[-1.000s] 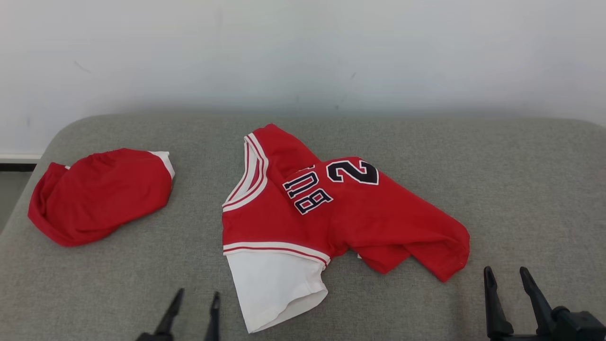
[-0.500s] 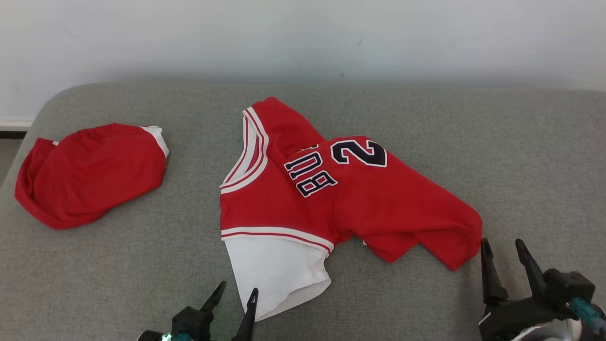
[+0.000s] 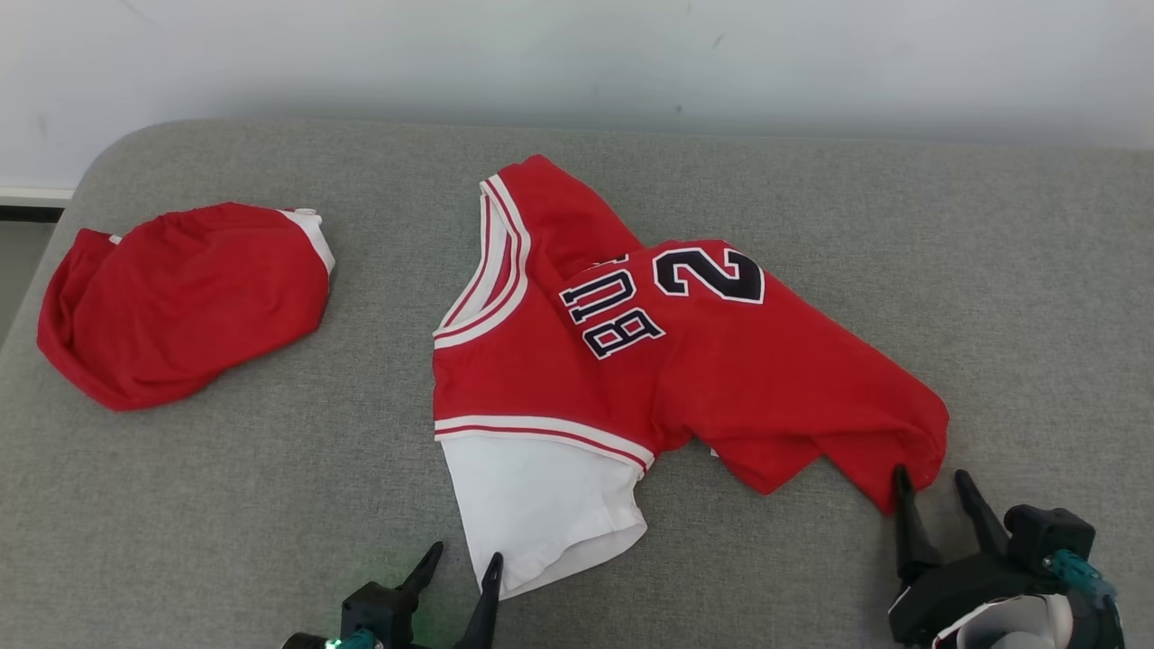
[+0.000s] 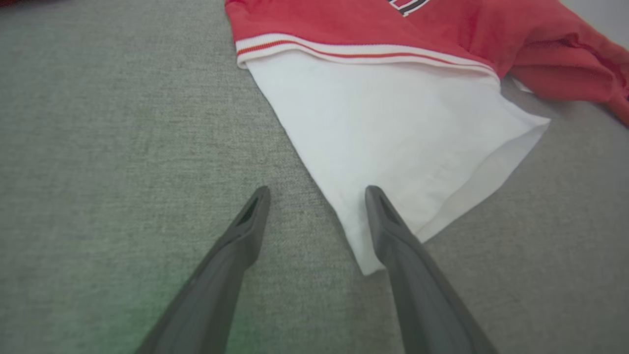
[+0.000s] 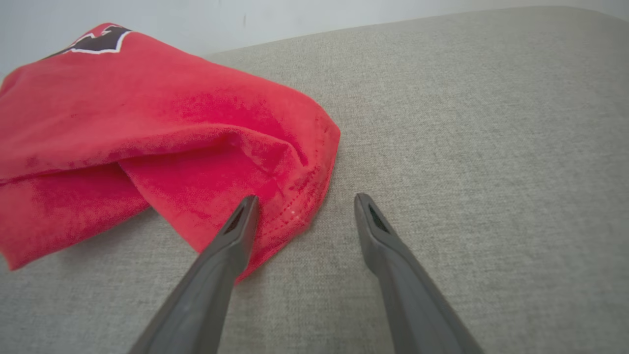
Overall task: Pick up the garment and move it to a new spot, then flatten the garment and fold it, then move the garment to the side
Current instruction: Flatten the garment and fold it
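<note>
The white sleeve (image 3: 546,498) lies flat and slack on the cushion, so the robot's left gripper needs to grab it next by its side edge near the cuff corner (image 3: 473,557).
The garment (image 3: 712,370) is a red jersey with white trim, dark letters and a white sleeve, lying crumpled in the middle of the grey cushion (image 3: 225,505). My left gripper (image 3: 465,553) is open at the sleeve's near corner; in the left wrist view the right finger lies over the white sleeve (image 4: 393,123) and the left gripper (image 4: 317,191) straddles its edge. My right gripper (image 3: 930,475) is open at the jersey's near right corner. In the right wrist view the right gripper (image 5: 306,197) has its left finger over the red hem (image 5: 290,196).
A second red garment (image 3: 180,302) with a white edge lies bunched at the cushion's left end. A pale wall (image 3: 577,54) runs behind the cushion. The cushion's left edge drops to the floor (image 3: 16,270). Bare grey fabric stretches to the right (image 3: 1037,297).
The camera has tilted down and shifted. Both grippers have come forward, the left to the white sleeve's corner and the right to the red hem corner. Both stay open.
</note>
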